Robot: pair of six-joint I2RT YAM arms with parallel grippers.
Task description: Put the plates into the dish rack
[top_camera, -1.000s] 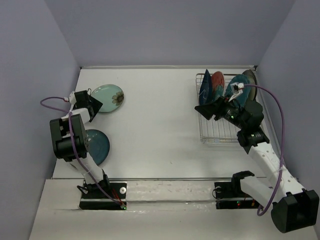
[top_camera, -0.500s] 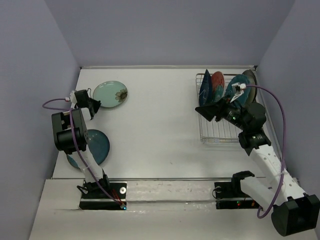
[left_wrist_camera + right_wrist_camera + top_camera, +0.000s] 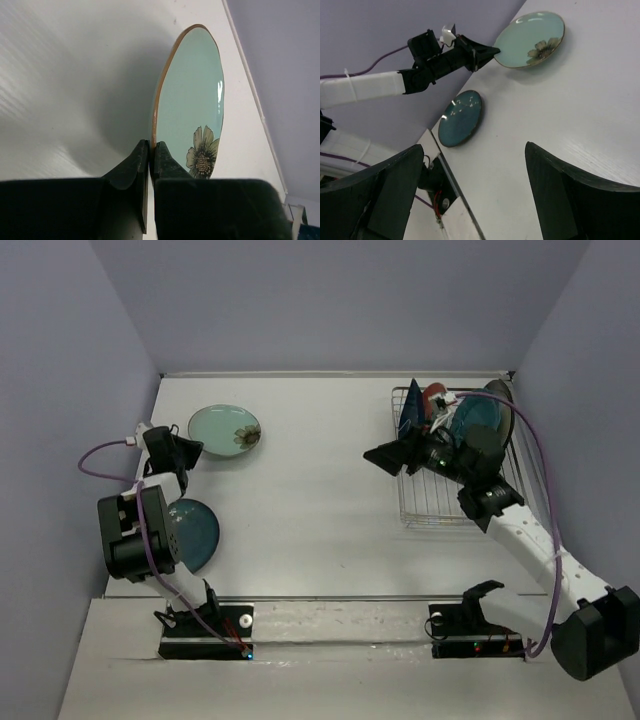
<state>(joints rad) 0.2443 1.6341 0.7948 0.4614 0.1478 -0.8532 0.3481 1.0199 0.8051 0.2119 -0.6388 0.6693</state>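
I will load the mint-green plate into the rack (image 3: 440, 508), so next I will grab the plate's rim by the flower (image 3: 259, 437) with my right gripper, opposite my left gripper.
My left gripper (image 3: 190, 448) (image 3: 151, 147) is shut on the near rim of the mint-green plate (image 3: 224, 430) (image 3: 192, 110) with a dark flower, at the table's back left. The plate casts a broad shadow on the table. A blue-teal round plate (image 3: 195, 533) (image 3: 461, 118) lies flat beside the left arm. The silver wire dish rack (image 3: 440, 508) at the back right holds a navy plate (image 3: 409, 415), a red one (image 3: 432, 398) and a teal one (image 3: 482, 422) on edge. My right gripper (image 3: 385, 458) (image 3: 472, 150) hangs open and empty just left of the rack.
Purple-grey walls close the table on three sides. The right arm's wrist and cable (image 3: 535, 455) hang over the rack's right half. The left arm (image 3: 375, 87) reaches along the left wall. The arm bases (image 3: 205, 625) sit at the near edge.
The left jaws have shut on the mint-green plate's rim, and the plate has shifted slightly right and back. The right gripper has drawn leftward away from the rack.
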